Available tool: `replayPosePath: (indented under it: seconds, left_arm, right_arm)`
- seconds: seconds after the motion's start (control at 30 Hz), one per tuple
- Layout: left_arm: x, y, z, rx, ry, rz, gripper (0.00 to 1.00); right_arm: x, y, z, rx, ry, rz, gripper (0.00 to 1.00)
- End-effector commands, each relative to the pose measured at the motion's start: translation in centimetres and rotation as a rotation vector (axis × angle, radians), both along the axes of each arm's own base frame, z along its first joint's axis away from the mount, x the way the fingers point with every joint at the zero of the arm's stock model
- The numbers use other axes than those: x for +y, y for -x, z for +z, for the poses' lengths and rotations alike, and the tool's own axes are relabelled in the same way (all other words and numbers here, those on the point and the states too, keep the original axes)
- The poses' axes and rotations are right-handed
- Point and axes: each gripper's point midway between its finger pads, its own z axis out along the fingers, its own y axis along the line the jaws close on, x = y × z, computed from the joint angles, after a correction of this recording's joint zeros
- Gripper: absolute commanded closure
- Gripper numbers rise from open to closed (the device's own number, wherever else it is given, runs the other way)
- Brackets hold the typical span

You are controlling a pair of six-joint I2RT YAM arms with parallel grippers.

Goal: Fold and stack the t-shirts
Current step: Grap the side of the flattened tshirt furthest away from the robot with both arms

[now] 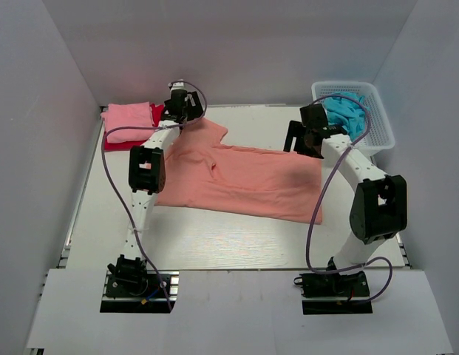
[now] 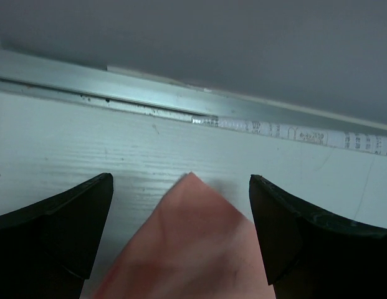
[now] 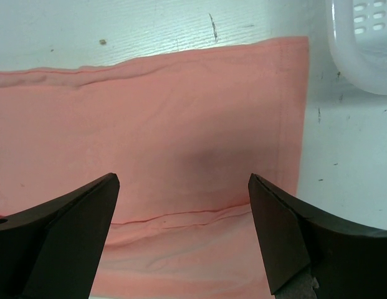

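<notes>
The far side of the salmon-orange t-shirt (image 1: pixel 244 177) needs to be folded over its near side. My left gripper should grab the t-shirt by its far sleeve's pointed corner (image 1: pixel 202 120) next.
A large salmon-orange t-shirt (image 1: pixel 244 177) lies spread flat in the middle of the table. My left gripper (image 1: pixel 186 112) is open above its far left sleeve; the sleeve's pointed corner (image 2: pixel 192 205) lies between the jaws. My right gripper (image 1: pixel 299 140) is open and hovers over the shirt's far right corner; in the right wrist view the cloth (image 3: pixel 181 124) with a fold line lies below the jaws. A folded light pink shirt (image 1: pixel 129 122) rests on a red shirt (image 1: pixel 157 115) at the far left. A turquoise-blue shirt (image 1: pixel 346 112) sits in the basket.
A white lattice basket (image 1: pixel 377 129) stands at the far right, its rim also in the right wrist view (image 3: pixel 361 56). A metal rail (image 2: pixel 149 103) and the back wall run just beyond the left gripper. White walls enclose the table on three sides.
</notes>
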Motion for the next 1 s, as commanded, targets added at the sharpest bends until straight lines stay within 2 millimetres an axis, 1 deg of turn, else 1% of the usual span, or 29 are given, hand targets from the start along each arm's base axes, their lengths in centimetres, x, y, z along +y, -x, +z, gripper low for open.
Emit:
replayPosePath:
  seconds: [0.0, 0.03, 0.07, 0.1, 0.13, 0.2, 0.23, 0.27, 0.3, 0.33, 0.37, 0.4, 0.47, 0.5, 0.53, 0.57, 0.6, 0.63, 0.67, 0.7, 0.73, 0.77, 0.8, 0.83, 0.87, 0.9, 0.93, 0.97]
  left_arm:
    - [-1.4, -1.9, 4.4, -0.158, 0.01, -0.03, 0.0]
    - [-1.3, -2.0, 3.4, -0.153, -0.004, -0.036, 0.0]
    - [-1.2, -2.1, 3.6, -0.166, -0.037, -0.05, 0.0]
    - [-1.4, -2.0, 2.8, -0.156, -0.043, -0.07, 0.0]
    - [-1.6, -2.1, 3.0, -0.167, -0.054, -0.088, 0.0]
    - [-3.1, -1.5, 1.9, -0.148, -0.102, -0.153, 0.0]
    - [-3.1, -1.1, 0.6, -0.116, -0.121, -0.174, 0.0]
    - [-2.9, -0.9, 0.3, -0.103, -0.137, -0.17, 0.0]
    - [-3.3, -0.6, -0.1, -0.085, -0.154, -0.177, 0.01]
    - [-3.2, -0.4, -0.5, -0.07, -0.156, -0.178, 0.01]
    - [-2.9, 0.0, -1.2, -0.047, -0.173, -0.177, 0.06]
    - [-3.4, 0.3, -1.6, -0.035, -0.197, -0.198, 0.1]
    - [-2.9, 1.1, -2.2, 0.001, -0.225, -0.199, 0.18]
    - [-3.4, 1.6, -2.9, 0.021, -0.238, -0.216, 0.24]
    - [-3.2, 1.6, -2.9, 0.021, -0.251, -0.213, 0.27]
    - [-2.7, 2.0, -3.8, 0.048, -0.266, -0.196, 0.31]
    - [-2.4, 2.1, -4.0, 0.058, -0.274, -0.186, 0.46]
    - [-2.8, 2.3, -3.5, 0.059, -0.267, -0.17, 0.57]
    - [-2.1, 2.4, -3.7, 0.074, -0.287, -0.143, 0.65]
    - [-1.6, 2.4, -3.1, 0.074, -0.291, -0.11, 0.82]
    - [-0.5, 2.5, -3.2, 0.085, -0.306, -0.039, 0.91]
    - [0.0, 2.5, -2.4, 0.082, -0.311, -0.006, 0.98]
    - [1.3, 2.7, -2.1, 0.097, -0.321, 0.038, 1.0]
    - [2.0, 2.9, -2.0, 0.107, -0.341, 0.067, 1.0]
    - [3.2, 3.1, -1.6, 0.11, -0.351, 0.095, 1.0]
    - [3.8, 3.7, -1.7, 0.135, -0.363, 0.117, 1.0]
    - [5.5, 4.3, -2.1, 0.159, -0.396, 0.167, 1.0]
    - [6.0, 4.5, -1.3, 0.155, -0.419, 0.18, 1.0]
  right_arm:
    - [0.0, -0.7, 0.4, 0.006, 0.024, 0.011, 0.1]
    - [0.0, -0.6, 0.3, 0.015, 0.027, 0.012, 0.1]
    - [0.0, -0.5, 0.0, 0.027, 0.032, 0.013, 0.1]
    - [-0.1, -0.4, -0.6, 0.045, 0.038, 0.016, 0.1]
    - [-0.2, -0.6, -0.5, 0.04, 0.04, 0.013, 0.1]
    - [-0.2, -0.5, -0.9, 0.059, 0.047, 0.022, 0.1]
    - [-0.2, -0.6, -0.8, 0.056, 0.048, 0.023, 0.1]
    - [-0.2, -0.6, -0.9, 0.059, 0.05, 0.026, 0.1]
    - [-0.3, -0.7, -1.0, 0.06, 0.058, 0.023, 0.1]
    - [-0.3, -0.7, -1.0, 0.06, 0.059, 0.024, 0.1]
    - [-0.3, -0.6, -0.9, 0.06, 0.062, 0.025, 0.1]
    - [-0.6, -0.7, -0.9, 0.059, 0.066, 0.016, 0.1]
    - [-0.9, -0.7, -1.0, 0.059, 0.081, 0.009, 0.1]
    - [-1.0, -0.8, -1.0, 0.053, 0.082, 0.003, 0.1]
    - [-1.0, -0.9, -1.2, 0.059, 0.084, -0.006, 0.1]
    - [-1.0, -1.1, -1.0, 0.05, 0.086, -0.01, 0.1]
    - [-1.1, -1.1, -1.4, 0.064, 0.093, -0.013, 0.1]
    - [-1.0, -1.3, -1.2, 0.06, 0.092, -0.018, 0.1]
    - [-1.0, -1.6, -1.1, 0.052, 0.098, -0.024, 0.1]
    - [-1.1, -1.8, -1.2, 0.052, 0.104, -0.033, 0.1]
    - [-1.1, -1.9, -1.0, 0.051, 0.106, -0.037, 0.1]
    - [-0.9, -2.3, -0.8, 0.044, 0.102, -0.036, 0.1]
    - [-0.9, -2.3, -1.0, 0.052, 0.102, -0.036, 0.1]
    - [-0.6, -2.3, -1.2, 0.056, 0.102, -0.03, 0.1]
    - [-0.2, -2.4, -1.2, 0.052, 0.099, -0.019, 0.1]
    - [-0.1, -2.5, -1.4, 0.057, 0.101, -0.016, 0.1]
    - [0.4, -2.6, -1.4, 0.052, 0.093, -0.004, 0.1]
    - [0.8, -2.7, -1.8, 0.056, 0.096, 0.005, 0.1]
